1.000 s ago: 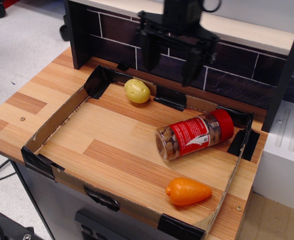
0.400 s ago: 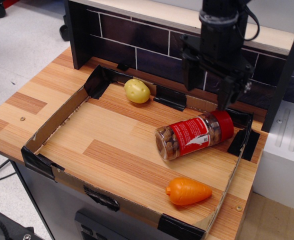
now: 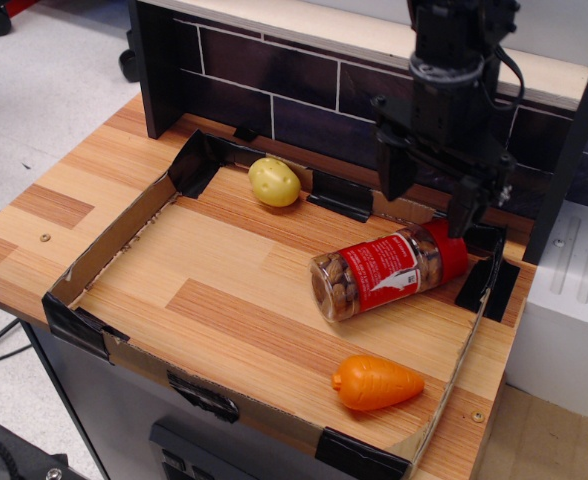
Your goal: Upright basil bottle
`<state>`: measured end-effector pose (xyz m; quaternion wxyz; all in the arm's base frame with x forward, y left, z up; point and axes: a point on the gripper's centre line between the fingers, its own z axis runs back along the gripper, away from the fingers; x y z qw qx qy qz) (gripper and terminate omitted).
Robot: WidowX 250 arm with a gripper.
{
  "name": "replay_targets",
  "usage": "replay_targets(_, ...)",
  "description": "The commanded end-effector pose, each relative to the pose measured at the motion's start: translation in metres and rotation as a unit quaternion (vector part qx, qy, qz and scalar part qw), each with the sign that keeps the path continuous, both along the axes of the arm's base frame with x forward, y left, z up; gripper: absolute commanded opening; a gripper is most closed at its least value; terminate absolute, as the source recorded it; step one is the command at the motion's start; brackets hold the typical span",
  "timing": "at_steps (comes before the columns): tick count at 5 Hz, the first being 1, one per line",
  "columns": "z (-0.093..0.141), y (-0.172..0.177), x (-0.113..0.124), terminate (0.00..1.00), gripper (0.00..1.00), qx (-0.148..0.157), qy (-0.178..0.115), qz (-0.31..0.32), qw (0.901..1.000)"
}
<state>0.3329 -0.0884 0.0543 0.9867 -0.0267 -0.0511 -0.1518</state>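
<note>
The bottle of nuts needs to stand on the bottle's clear base (image 3: 329,287), so my gripper needs to grab its red cap (image 3: 451,247) next.
The bottle of nuts lies on its side on the wooden tray floor, right of centre. It is a clear jar with a red label, brownish contents and a red cap (image 3: 451,247) pointing to the back right. My black gripper (image 3: 426,208) hangs open just above the cap end, one finger (image 3: 389,175) to the left and one finger (image 3: 464,210) right over the cap. It holds nothing.
A yellow-green toy potato (image 3: 274,181) sits at the back of the tray. An orange toy carrot (image 3: 376,383) lies near the front right. The low cardboard tray wall (image 3: 109,243) rings the area. A dark tiled back wall (image 3: 274,95) stands behind.
My gripper has moved from the back centre to the right and down, now over the bottle's cap end. The bottle, potato and carrot have not moved.
</note>
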Motion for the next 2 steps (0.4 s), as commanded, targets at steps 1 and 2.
replay_targets(1, -0.003, -0.009, -0.009, 0.0, 1.0, -0.02, -0.027, 0.002, 0.9994)
replay_targets(2, -0.016, -0.012, -0.007, 0.0, 1.0, -0.004, -0.031, 0.002, 0.9995)
